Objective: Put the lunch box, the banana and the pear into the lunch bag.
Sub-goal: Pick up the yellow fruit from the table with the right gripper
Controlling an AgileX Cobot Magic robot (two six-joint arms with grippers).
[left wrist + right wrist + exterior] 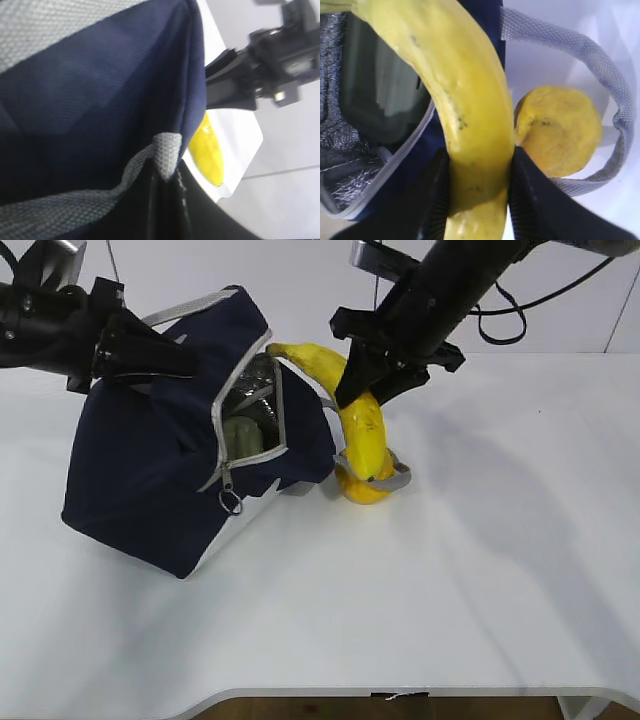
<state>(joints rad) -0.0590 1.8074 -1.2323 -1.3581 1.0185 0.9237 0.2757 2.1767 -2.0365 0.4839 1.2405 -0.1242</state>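
My right gripper should keep holding the banana for now, since the banana's lower end (366,455) hangs outside the lunch bag's opening, above the pear. I should first move the gripper about 11 cm across, toward the bag's opening, and about 2 cm up, and only then let go of the banana.
The navy lunch bag (150,470) hangs tilted, its unzipped mouth turned to the right. My left gripper (185,358) is shut on the bag's grey handle (165,152) at the upper left. Inside the mouth I see the pale green lunch box (240,435), dark and close in the right wrist view (380,100). My right gripper (372,390) is shut on the banana (365,430), whose upper tip touches the rim of the opening. The pear (360,490) rests on the table under the banana's lower end; it also shows beside the fingers (560,130).
The bag's second grey handle (400,475) lies looped around the pear on the white table (450,590). A metal zipper pull (231,502) dangles below the opening. The table's front edge runs along the bottom of the exterior view.
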